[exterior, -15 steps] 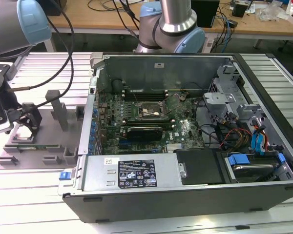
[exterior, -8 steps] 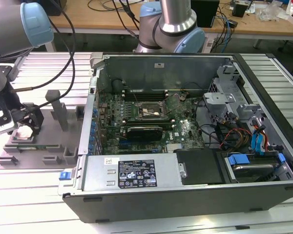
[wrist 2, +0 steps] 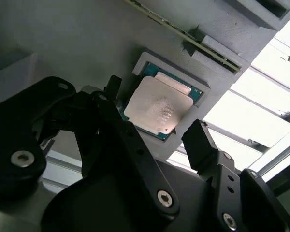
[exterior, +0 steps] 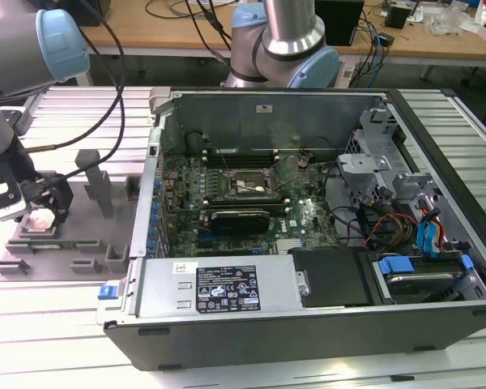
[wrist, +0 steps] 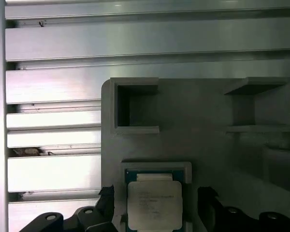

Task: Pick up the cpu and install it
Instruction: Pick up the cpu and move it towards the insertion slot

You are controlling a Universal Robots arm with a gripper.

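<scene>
My gripper grabs the cpu by its two side edges next, where the rim of the tray's hollow opens, since the raised rim [wrist: 187, 169] hugs the cpu's corners.
The cpu [wrist 2: 159, 108] [wrist: 153, 205], a small square chip with a silvery top plate, lies flat in a raised-rim recess of the grey tray [exterior: 73, 243] [wrist 2: 63, 38] [wrist: 203, 150]. In both wrist views my gripper [wrist 2: 156, 107] [wrist: 155, 195] is open just above it, one black finger on each side of the chip with a gap to each edge. In the exterior view the gripper [exterior: 44, 212] hangs low over the tray at the exterior view's left. The dark square socket [exterior: 245, 185] sits on the motherboard inside the open computer case [exterior: 308, 300].
Upright grey blocks [exterior: 89, 166] stand on the tray close behind the gripper. The case's metal side wall [exterior: 150, 186] rises between the tray and the motherboard. Cables and drive bays [exterior: 413, 235] fill the case at the exterior view's right. Everything rests on a slatted aluminium table [exterior: 57, 324].
</scene>
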